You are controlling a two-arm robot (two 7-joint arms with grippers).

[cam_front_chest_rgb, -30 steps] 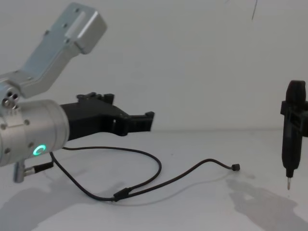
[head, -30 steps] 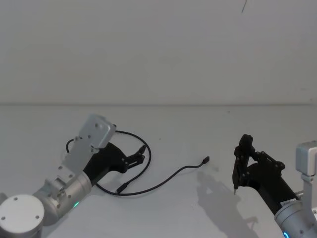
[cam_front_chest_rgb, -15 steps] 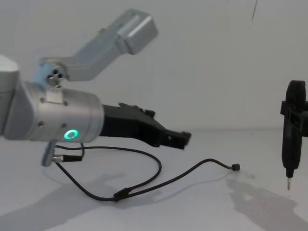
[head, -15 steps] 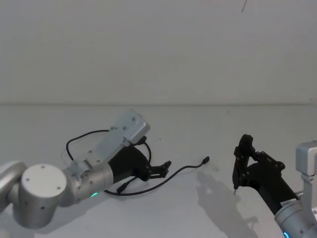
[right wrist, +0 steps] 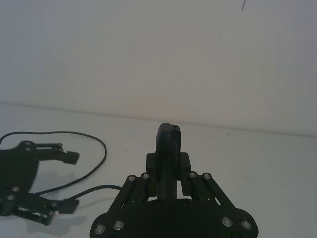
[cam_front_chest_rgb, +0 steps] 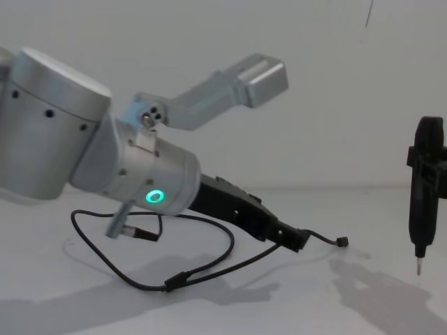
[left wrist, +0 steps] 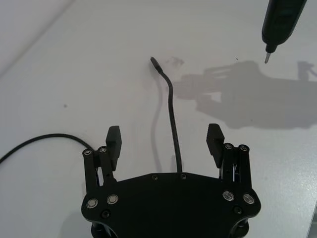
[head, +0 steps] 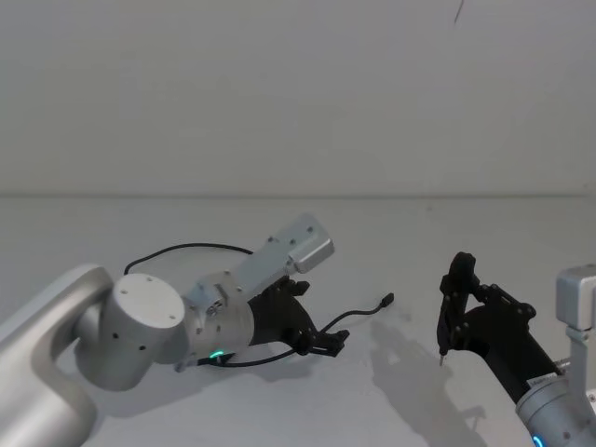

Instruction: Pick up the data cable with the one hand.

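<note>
The left gripper needs to pick up the data cable next, so it should grip the cable by its straight part behind the cable's small plug end.
The data cable is a thin black cord looping across the white table, with a thicker joint partway along and a small plug end. My left gripper is open and low over the table. It straddles the cable's straight stretch near that plug end, the cord running between its fingers without touching them. In the head view the left gripper sits at centre. My right gripper stays parked at the right, shut on a black pen-shaped tool that hangs tip down.
The white tabletop meets a plain white wall behind. The tool's metal tip hangs above the table a little beyond the cable's plug end. The rest of the cable loops back under my left arm.
My left arm has swung to the right and dropped toward the table. Its open gripper went from above the cable's loop to straddling the stretch near the plug end. The right arm has not moved.
</note>
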